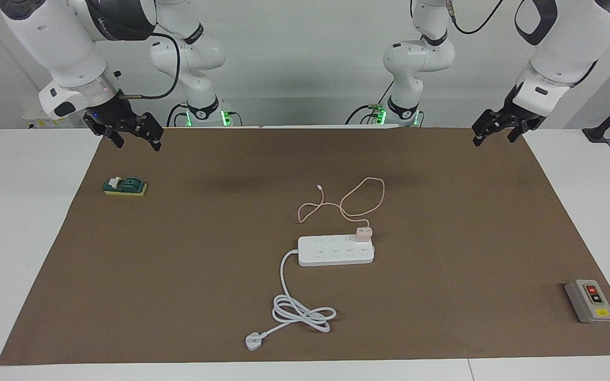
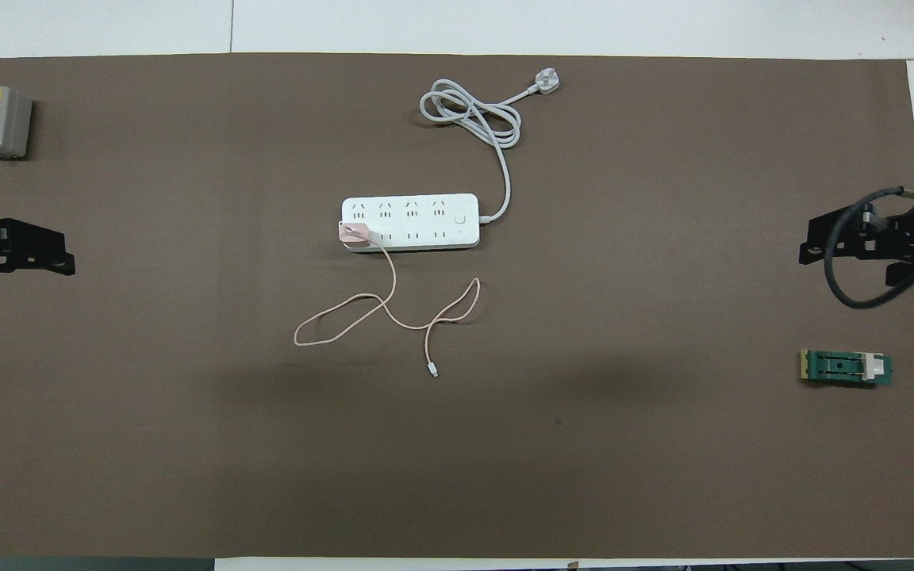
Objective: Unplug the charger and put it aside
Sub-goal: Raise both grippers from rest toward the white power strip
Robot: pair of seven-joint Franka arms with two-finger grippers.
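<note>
I should next grab the charger by its cube body (image 2: 354, 232) with my left gripper to unplug it: the thin pink cable (image 2: 393, 276) lies in slack loops on the mat.
The charger (image 1: 364, 233) is a small pale pink cube plugged into the long white power strip (image 1: 335, 251), in the row nearer the robots, at the strip's end toward the left arm. It also shows in the overhead view (image 2: 354, 233). Its thin pink cable (image 1: 362, 197) lies in loose loops on the mat, nearer the robots than the strip. My left gripper (image 1: 494, 140) is open and empty above the mat, about halfway along the edge at its own end. My right gripper (image 1: 138, 144) is open and empty above the mat, about halfway along the opposite edge. Both are well away from the charger.
The strip's thick white cord (image 1: 299, 312) coils farther from the robots and ends in a flat white plug (image 1: 253, 342). A grey switch box (image 1: 590, 300) sits at the left arm's end. A green and yellow block (image 1: 125, 186) lies below the right gripper. A brown mat (image 1: 178, 264) covers the table.
</note>
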